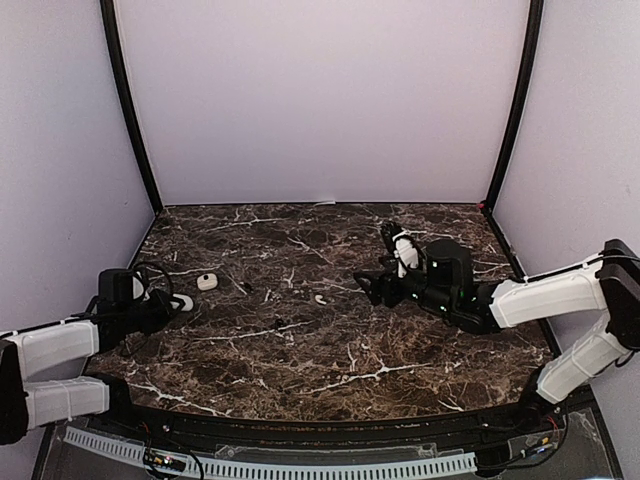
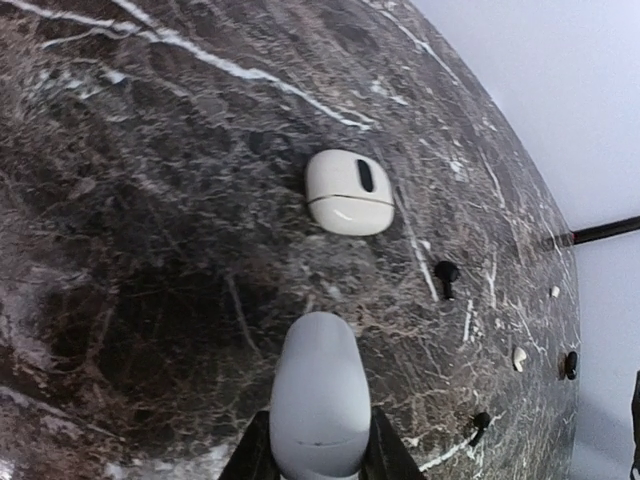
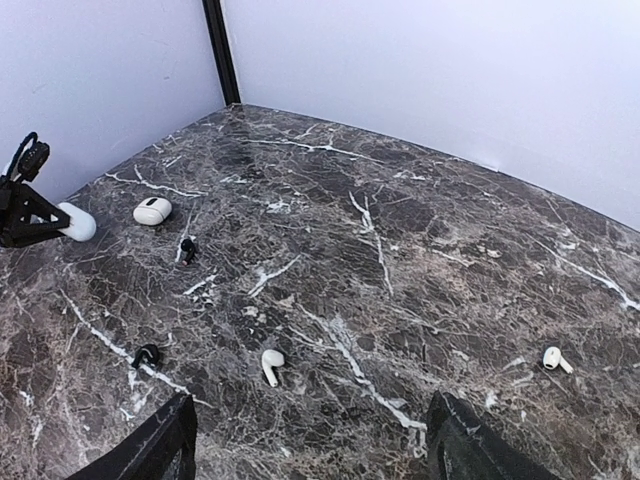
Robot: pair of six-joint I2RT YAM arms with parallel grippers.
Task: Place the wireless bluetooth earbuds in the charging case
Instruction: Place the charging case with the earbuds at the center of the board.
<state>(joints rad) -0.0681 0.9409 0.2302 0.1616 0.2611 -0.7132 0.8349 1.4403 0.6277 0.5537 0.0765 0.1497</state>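
Observation:
The oval case [image 2: 320, 390] should go about 6 cm outward and about 4 cm to the left, to the free marble beside the closed case, before my left gripper opens. Released now, short of there, the oval case would drop short.
My left gripper [image 2: 318, 448] is shut on a white oval charging case [image 2: 320, 390] at the table's left edge; it also shows in the top view [image 1: 183, 302]. A second white case [image 2: 349, 192], closed, lies just beyond it [image 1: 207, 282]. One white earbud [image 3: 270, 365] lies on the marble mid-table [image 1: 320, 299], just ahead of my right gripper [image 3: 315, 465], which is open and empty. Another white earbud [image 3: 553, 358] lies to the right in the right wrist view. Both show small in the left wrist view, one nearer [image 2: 519, 357] and one farther [image 2: 555, 291].
Black earbuds lie scattered between the cases and the white earbud: one near the closed case [image 3: 187, 248], one closer to my right gripper [image 3: 147, 355]. Walls and black posts [image 1: 130, 110] enclose the marble table [image 1: 330, 360].

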